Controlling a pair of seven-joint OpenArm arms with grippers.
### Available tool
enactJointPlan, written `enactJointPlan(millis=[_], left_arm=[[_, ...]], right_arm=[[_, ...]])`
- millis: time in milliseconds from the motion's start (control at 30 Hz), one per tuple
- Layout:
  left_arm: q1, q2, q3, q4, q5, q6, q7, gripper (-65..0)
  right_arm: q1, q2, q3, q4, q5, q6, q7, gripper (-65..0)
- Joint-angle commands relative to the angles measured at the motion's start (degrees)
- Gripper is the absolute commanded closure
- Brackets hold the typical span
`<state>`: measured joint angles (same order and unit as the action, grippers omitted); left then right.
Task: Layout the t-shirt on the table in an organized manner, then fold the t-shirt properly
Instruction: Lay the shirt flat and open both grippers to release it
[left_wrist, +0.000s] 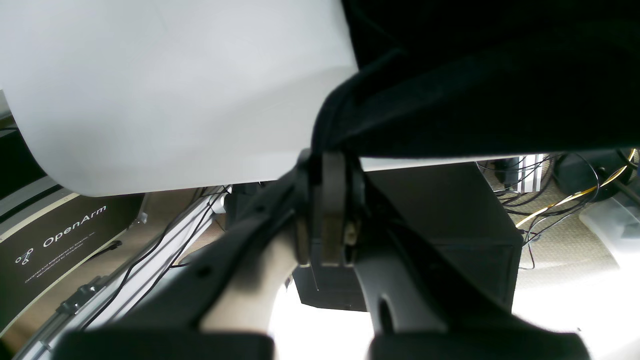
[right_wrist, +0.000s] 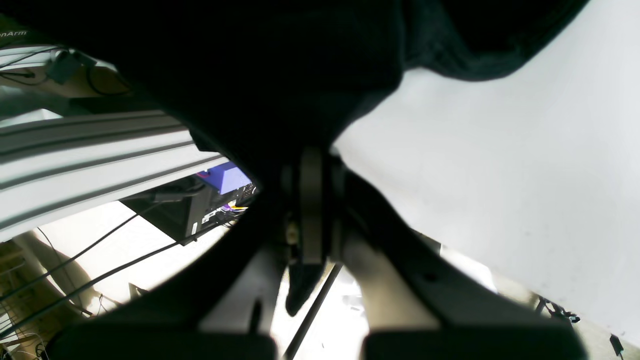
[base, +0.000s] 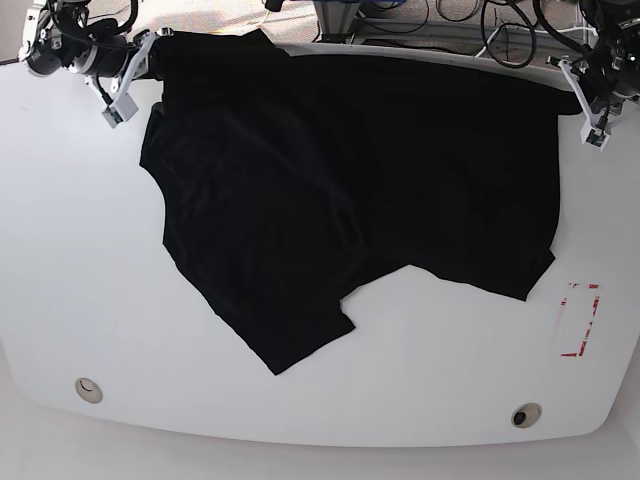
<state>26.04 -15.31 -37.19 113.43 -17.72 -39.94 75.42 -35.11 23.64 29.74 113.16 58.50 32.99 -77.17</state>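
My right gripper opens now, since the black t-shirt's side (base: 188, 150) (right_wrist: 360, 78) lies flat on the tabletop and the t-shirt's corner reaches the table's edge nearest my base.
The black t-shirt (base: 350, 180) lies spread over the far half of the white table (base: 80, 250), with one sleeve reaching toward the front. At the table's far right corner my left gripper (base: 574, 92) is shut on the shirt's edge. The left wrist view shows its fingers (left_wrist: 330, 210) pinching a fold of black cloth (left_wrist: 475, 75) just past the table edge (left_wrist: 150, 75). My right gripper (base: 152, 52) is shut on the shirt's far left corner. In the right wrist view its tip (right_wrist: 312, 155) is buried in the cloth (right_wrist: 250, 65) beside the table (right_wrist: 500, 175).
A red tape rectangle (base: 580, 320) marks the table's right front. Two round holes (base: 88, 390) (base: 525, 414) sit near the front edge. Cables (base: 500, 30) lie behind the table. Below the edge are a black box (left_wrist: 450, 225) and an aluminium rail (right_wrist: 75, 150).
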Motion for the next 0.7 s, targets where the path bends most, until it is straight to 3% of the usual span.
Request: enactJointPlan(millis=[0,100,200,300,467,667], left_arm=[[0.3,-1.0,-0.3,0.8,0.3,-0.1,-0.3,-3.8],[0.3,-1.4,-0.3,0.8,0.4,-0.1,-0.3,-15.7],[0.3,-2.5,-0.4,0.8,0.4,-0.1,-0.3,-32.5],[0.2,-2.8,-0.7,0.8,0.4,-0.1,-0.3,-43.1],[-0.2,-4.3,-0.7,0.7,0.5,-0.1,-0.3,-44.4],[-3.6,-6.7,-0.8,0.6,0.5,-0.1,-0.3,-44.6]], right_arm=[[-0.4,1.0,0.4,0.8,0.6,-0.1,0.4,-4.8],[-0.4,1.1,0.6,0.8,0.6,-0.1,0.4,-14.0],[-0.4,1.1,0.8,0.8,0.6,-0.1,0.4,-28.4],[-0.4,1.2,0.9,0.9,0.6,-0.1,0.4,-43.4],[0.1,1.9,3.5,1.1,0.6,-0.1,0.4,-60.2],[6.2,4.0,4.8,1.0,0.6,-0.1,0.4,-62.1]])
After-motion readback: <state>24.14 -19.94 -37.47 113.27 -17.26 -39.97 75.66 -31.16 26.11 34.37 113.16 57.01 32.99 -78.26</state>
